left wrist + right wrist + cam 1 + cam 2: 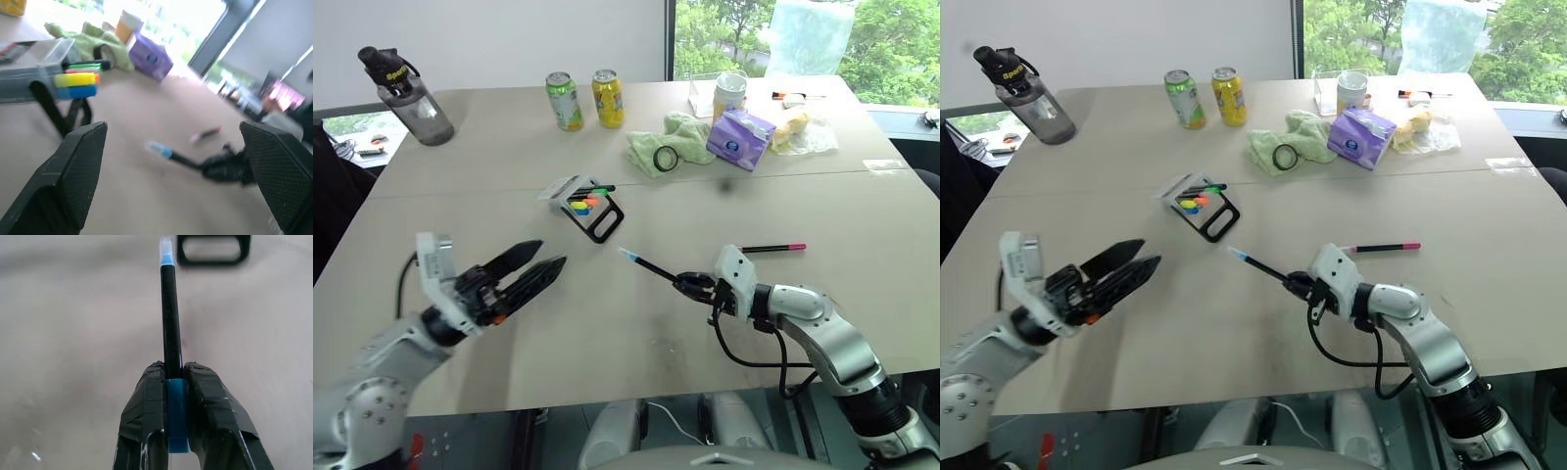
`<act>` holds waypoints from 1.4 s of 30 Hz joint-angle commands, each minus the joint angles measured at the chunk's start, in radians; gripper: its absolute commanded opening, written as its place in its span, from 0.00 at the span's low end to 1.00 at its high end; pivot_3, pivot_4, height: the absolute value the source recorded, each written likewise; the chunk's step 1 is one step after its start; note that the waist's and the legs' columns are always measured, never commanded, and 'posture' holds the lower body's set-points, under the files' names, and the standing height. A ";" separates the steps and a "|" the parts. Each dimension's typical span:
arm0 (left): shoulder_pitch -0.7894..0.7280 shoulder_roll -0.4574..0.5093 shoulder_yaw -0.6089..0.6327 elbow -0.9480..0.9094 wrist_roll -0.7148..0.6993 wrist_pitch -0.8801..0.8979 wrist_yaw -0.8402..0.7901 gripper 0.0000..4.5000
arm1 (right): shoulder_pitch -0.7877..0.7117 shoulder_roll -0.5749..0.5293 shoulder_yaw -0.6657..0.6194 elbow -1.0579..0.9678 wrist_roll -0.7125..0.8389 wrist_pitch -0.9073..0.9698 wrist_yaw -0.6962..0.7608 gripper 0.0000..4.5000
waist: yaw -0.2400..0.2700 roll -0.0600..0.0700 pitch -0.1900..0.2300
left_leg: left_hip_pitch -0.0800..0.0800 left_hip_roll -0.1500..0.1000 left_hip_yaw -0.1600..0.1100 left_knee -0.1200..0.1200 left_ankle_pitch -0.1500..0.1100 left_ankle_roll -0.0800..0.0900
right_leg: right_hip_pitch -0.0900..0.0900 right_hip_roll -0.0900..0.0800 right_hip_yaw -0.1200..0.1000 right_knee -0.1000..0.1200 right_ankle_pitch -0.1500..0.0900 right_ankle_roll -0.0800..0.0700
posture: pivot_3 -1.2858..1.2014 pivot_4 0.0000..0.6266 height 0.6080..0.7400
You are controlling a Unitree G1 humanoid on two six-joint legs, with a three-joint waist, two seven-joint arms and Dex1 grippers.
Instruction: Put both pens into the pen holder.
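The slim black pen should be gripped next by its bare blue-tipped front [641, 261] [170, 154] with my left gripper, because my right gripper's fingers cover the rear of the pen.
My right gripper [690, 284] is shut on the rear end of the black pen with light-blue ends [646, 264], which it holds just above the table, its blue tip aimed at the pen holder [587, 204]. In the right wrist view the pen [171, 333] sticks straight out from between the black fingers [146, 406]. The pen holder lies tipped on its side mid-table, with colourful marker tips showing. The second pen [773, 249], black with a pink end, lies flat on the table to the right. My left gripper [529, 269] hovers open at the near left, empty.
Two drink cans [565, 100] and a dark water bottle [406, 96] stand at the back. A green cloth with a tape ring [666, 157], a purple tissue pack [739, 139], a cup [729, 93] and plastic wrap crowd the back right.
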 commanded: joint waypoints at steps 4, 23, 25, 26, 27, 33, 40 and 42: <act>-0.081 -0.109 -0.127 -0.069 -0.161 0.021 0.232 1.00 | -0.041 0.044 -0.049 -0.049 0.102 -0.059 0.036 0.00 | 0.003 0.000 0.000 | 0.000 0.000 0.000 0.000 0.000 0.000 | 0.000 0.000 0.000 0.000 0.000 0.000 | 0.52 0.24 1.00; -0.131 -0.134 -0.281 -0.029 -0.096 -0.031 0.207 0.00 | -0.067 0.031 -0.043 -0.079 0.153 -0.028 0.047 0.00 | 0.003 0.000 0.000 | 0.000 0.000 0.000 0.000 0.001 -0.001 | 0.000 0.001 0.000 0.000 0.000 0.000 | 0.52 0.24 1.00; -0.138 -0.133 -0.281 -0.016 -0.082 -0.046 0.203 0.00 | -0.070 0.015 -0.042 -0.096 0.180 0.020 0.054 0.00 | 0.004 0.000 0.000 | 0.000 -0.001 0.001 0.000 0.001 -0.001 | 0.000 0.001 -0.001 0.000 0.000 0.000 | 0.52 0.24 1.00; -0.142 -0.131 -0.284 -0.014 -0.070 -0.053 0.202 0.00 | -0.068 0.004 -0.041 -0.105 0.187 0.037 0.058 0.23 | 0.004 0.000 0.000 | 0.000 -0.001 0.001 0.000 0.001 -0.001 | 0.000 0.001 -0.001 0.000 0.000 0.000 | 0.52 0.24 1.00; -0.147 -0.126 -0.290 -0.017 -0.048 -0.060 0.196 0.00 | -0.065 0.003 -0.046 -0.105 0.172 0.020 0.048 0.29 | 0.004 0.000 0.000 | 0.000 -0.001 0.000 0.000 0.001 -0.001 | 0.000 0.001 0.000 -0.001 0.000 0.000 | 0.52 0.24 1.00; -0.185 -0.102 -0.321 -0.037 0.096 -0.125 0.170 0.00 | -0.007 -0.068 -0.143 -0.074 0.171 -0.020 0.062 0.82 | 0.008 0.000 0.000 | 0.000 -0.001 0.000 0.000 0.001 -0.001 | 0.000 0.001 0.000 -0.001 0.000 0.000 | 0.52 0.24 1.00; -0.280 -0.007 -0.433 -0.061 0.489 -0.365 0.075 0.00 | 0.083 -0.165 -0.366 0.033 0.263 -0.150 0.175 0.82 | 0.013 -0.001 0.001 | -0.002 -0.001 0.000 0.000 0.001 -0.001 | 0.000 0.000 -0.001 -0.002 0.000 0.000 | 0.52 0.24 1.00; -0.315 0.001 -0.460 -0.057 0.595 -0.444 0.077 0.00 | 0.089 -0.176 -0.418 0.042 0.324 -0.132 0.203 0.82 | 0.008 0.000 0.002 | -0.002 -0.001 0.000 0.000 0.001 -0.001 | 0.000 0.001 -0.001 -0.002 0.000 0.000 | 0.52 0.24 1.00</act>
